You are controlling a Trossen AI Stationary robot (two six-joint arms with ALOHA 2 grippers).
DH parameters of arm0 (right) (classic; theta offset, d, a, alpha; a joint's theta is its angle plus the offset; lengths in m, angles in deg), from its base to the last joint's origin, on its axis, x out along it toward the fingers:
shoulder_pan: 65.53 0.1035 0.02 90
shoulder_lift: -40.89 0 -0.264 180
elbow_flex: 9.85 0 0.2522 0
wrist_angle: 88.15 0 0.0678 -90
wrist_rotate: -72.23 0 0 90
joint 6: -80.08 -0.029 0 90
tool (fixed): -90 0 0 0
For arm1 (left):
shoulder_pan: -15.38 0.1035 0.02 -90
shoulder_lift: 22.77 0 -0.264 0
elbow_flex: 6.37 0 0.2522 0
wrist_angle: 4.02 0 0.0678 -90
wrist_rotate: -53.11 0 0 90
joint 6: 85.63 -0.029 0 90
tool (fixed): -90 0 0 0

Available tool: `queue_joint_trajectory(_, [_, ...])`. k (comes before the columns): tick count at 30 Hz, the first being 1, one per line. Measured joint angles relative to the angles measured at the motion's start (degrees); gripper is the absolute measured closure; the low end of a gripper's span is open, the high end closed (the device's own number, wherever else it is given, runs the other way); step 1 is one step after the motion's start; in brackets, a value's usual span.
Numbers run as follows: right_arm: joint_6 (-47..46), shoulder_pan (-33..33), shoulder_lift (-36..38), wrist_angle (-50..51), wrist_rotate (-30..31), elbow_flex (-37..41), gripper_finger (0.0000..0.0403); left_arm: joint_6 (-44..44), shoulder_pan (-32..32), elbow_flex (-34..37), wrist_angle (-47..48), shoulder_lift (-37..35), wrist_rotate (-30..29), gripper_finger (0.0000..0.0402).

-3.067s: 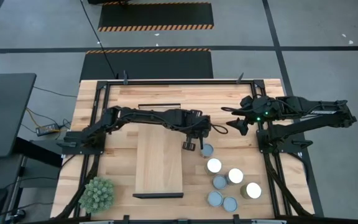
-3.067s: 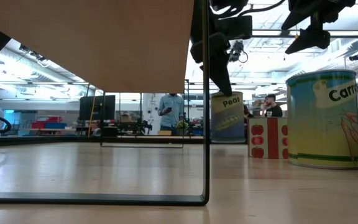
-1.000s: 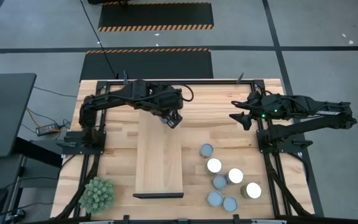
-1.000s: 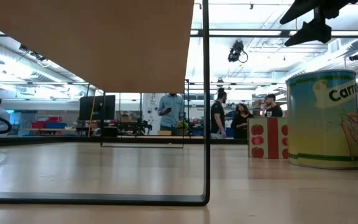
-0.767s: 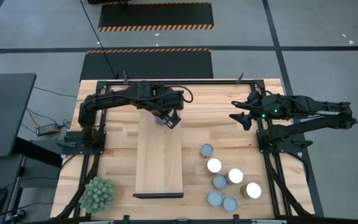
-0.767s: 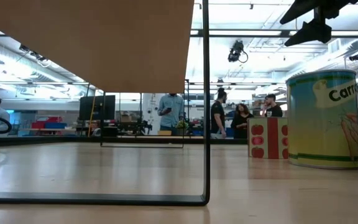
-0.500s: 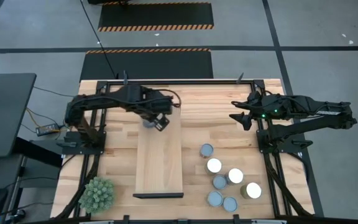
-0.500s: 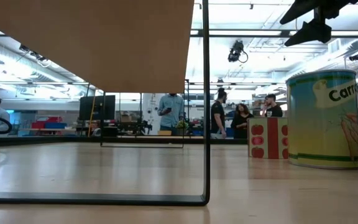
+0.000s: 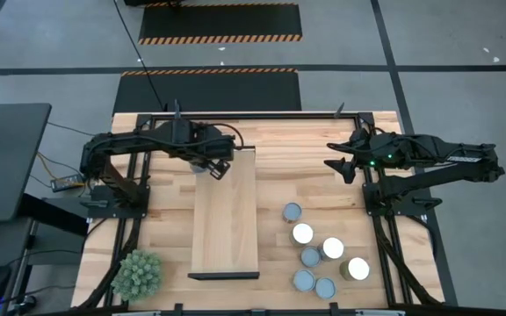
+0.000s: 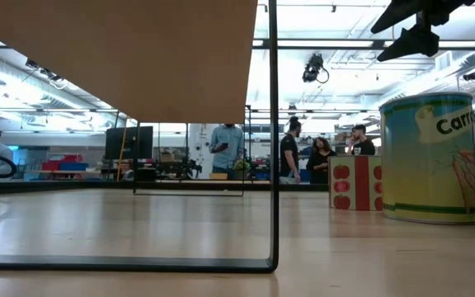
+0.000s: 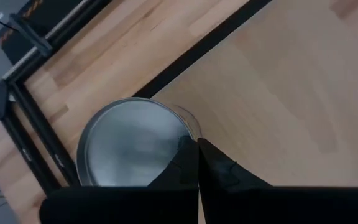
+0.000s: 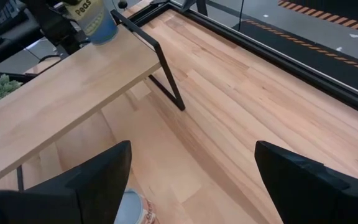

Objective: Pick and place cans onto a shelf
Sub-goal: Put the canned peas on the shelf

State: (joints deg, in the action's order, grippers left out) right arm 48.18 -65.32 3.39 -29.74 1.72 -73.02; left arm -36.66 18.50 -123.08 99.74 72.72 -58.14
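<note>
My left gripper holds the can with the can's lower edge on the shelf, inside the shelf's black edge, so it should release the can now. The can would stand upright.
My left gripper (image 9: 213, 168) is shut on a can with a silvery top (image 11: 126, 146) and a "Peas" label (image 12: 96, 18), over the shelf's (image 9: 225, 219) far left corner. Whether the can's bottom rests on the board I cannot tell. Several more cans (image 9: 302, 233) stand on the table to the right of the shelf. My right gripper (image 9: 335, 166) hangs open over the table's far right part, with nothing between its fingers (image 12: 92, 180). My left gripper pinches the can's top rim (image 11: 190, 129) at one spot: one finger (image 11: 185, 158) lies over the lid, the other (image 11: 219, 168) outside the wall. The fingers come steeply from above. The can stays upright below them at the shelf's far left corner.
A spiky green plant (image 9: 137, 274) stands at the table's near left corner. A black frame rail (image 9: 253, 115) runs along the far edge. In the low view a large carrot can (image 10: 429, 157) and a tomato can (image 10: 355, 183) stand at the right, past the shelf's leg (image 10: 272, 132).
My left gripper has carried the can toward the table's left edge, along the shelf's far end, and has sunk and tipped steeper. It has stayed shut on the can, which has stayed upright.
</note>
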Motion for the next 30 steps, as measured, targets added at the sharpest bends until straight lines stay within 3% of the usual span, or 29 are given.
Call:
queue_joint_trajectory(9, [0.0, 0.0, 0.0, -0.1, 0.3, 0.0, 0.0054, 3.1, 0.0, 0.0, -0.9, 0.0, 0.1, 0.0395])
queue_joint_trajectory(30, [-0.1, 0.0, 0.0, -0.5, 0.4, 0.0, 0.0054, 0.3, 2.0, 0.1, -4.7, 0.1, -0.7, 0.0374])
